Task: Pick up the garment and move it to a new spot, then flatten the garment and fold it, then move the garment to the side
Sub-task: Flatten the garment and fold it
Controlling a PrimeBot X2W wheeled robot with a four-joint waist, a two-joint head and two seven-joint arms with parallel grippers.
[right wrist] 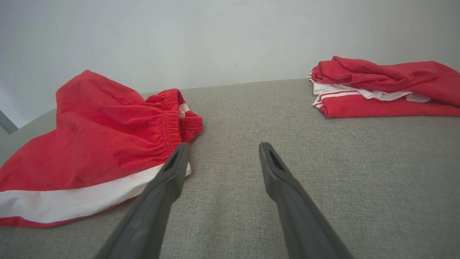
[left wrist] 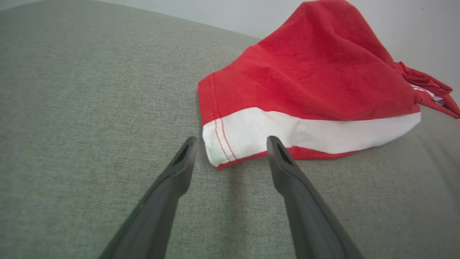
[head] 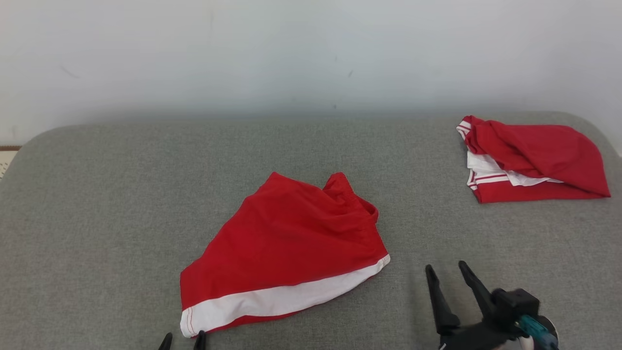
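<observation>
Next, my left gripper grips the shorts by their stitched white hem corner (head: pixel 189 323), since it sticks out at the edge while the wide red cloth (head: pixel 285 236) lies slack.
The garment (head: pixel 532 160), a red jersey with red-and-white striped trim, lies folded at the far right of the grey fabric surface (head: pixel 97 218); in the right wrist view the garment (right wrist: pixel 388 93) is at the upper right. No numerals show on it. My right gripper (head: pixel 445 266) stands open low at the right, well in front of the garment, and its fingers hold nothing (right wrist: pixel 222 146). My left gripper (head: pixel 183 340) is open at the bottom edge, its fingertips (left wrist: pixel 273 144) either side of the white corner of the red shorts (left wrist: pixel 316 79).
The smaller red shorts (head: pixel 286 253), with a white panel and an elastic waistband (right wrist: pixel 172 118), lie rumpled mid-surface. A pale wall (head: pixel 311 53) rises behind the rounded back edge. Bare grey fabric stretches to the left and between the two red pieces.
</observation>
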